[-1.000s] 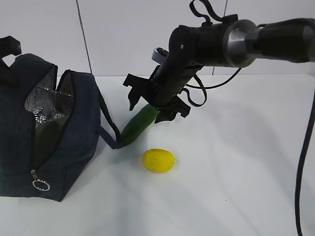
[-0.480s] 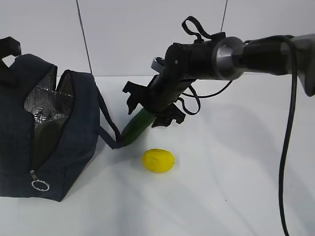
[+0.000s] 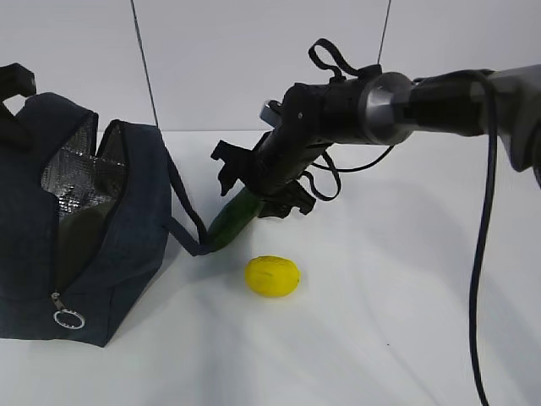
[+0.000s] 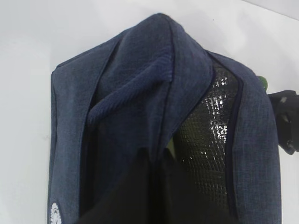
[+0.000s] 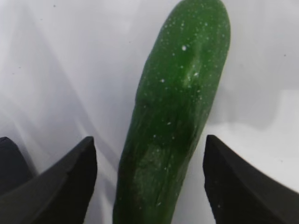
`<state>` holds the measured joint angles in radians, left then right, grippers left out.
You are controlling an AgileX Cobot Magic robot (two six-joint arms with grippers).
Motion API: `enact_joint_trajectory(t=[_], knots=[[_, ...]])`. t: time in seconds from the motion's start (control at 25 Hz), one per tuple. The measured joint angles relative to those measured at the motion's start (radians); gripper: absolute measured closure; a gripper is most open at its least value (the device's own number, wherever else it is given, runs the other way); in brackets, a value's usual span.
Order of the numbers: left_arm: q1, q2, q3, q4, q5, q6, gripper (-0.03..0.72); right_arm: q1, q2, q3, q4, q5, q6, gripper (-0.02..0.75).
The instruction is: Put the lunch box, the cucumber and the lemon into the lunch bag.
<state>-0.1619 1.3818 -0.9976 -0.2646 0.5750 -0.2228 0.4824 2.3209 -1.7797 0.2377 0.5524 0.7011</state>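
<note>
The right gripper grabs the cucumber by the half away from the strap next. The bag's strap loops close against the cucumber's other end.
The navy lunch bag stands open at the left, its silver lining showing. A dark olive green surface inside looks like the lunch box's lid. My left gripper is shut on the bag's top edge and holds it up; only its tip shows in the exterior view. The cucumber lies on the table beside the bag's strap. My right gripper is open and straddles it. In the right wrist view the cucumber lies between the fingers without touching them. The lemon lies just in front.
The bag's strap loops on the table against the cucumber's near end. A silver ring pull hangs at the bag's front corner. The right arm's cable hangs at the right. A white wall stands behind the white table.
My right gripper has shifted a little left and lower over the cucumber, still open. The cucumber, the lemon and the bag have not moved.
</note>
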Motion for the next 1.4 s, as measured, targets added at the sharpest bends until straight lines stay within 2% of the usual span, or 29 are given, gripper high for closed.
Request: enact_joint_trajectory(t=[0.24,0.44,0.6,0.96,1.4], knots=[[0.000,0.000,0.000,0.002,0.000,0.000,0.695,0.000,0.030,-0.024,0.000,0.002,0.000,0.207],[0.000,0.000,0.000,0.002,-0.002,0.000,0.695,0.000,0.055,-0.073,0.000,0.006,0.000,0.267],[0.000,0.000,0.000,0.004,-0.004,0.000,0.695,0.000,0.057,-0.077,-0.008,0.009,0.000,0.286],[0.000,0.000,0.000,0.004,-0.004,0.000,0.695,0.000,0.070,-0.081,-0.015,0.007,0.000,0.287],[0.000,0.000,0.000,0.005,-0.016,0.000,0.695,0.000,0.070,-0.081,-0.015,0.015,-0.117,0.287]])
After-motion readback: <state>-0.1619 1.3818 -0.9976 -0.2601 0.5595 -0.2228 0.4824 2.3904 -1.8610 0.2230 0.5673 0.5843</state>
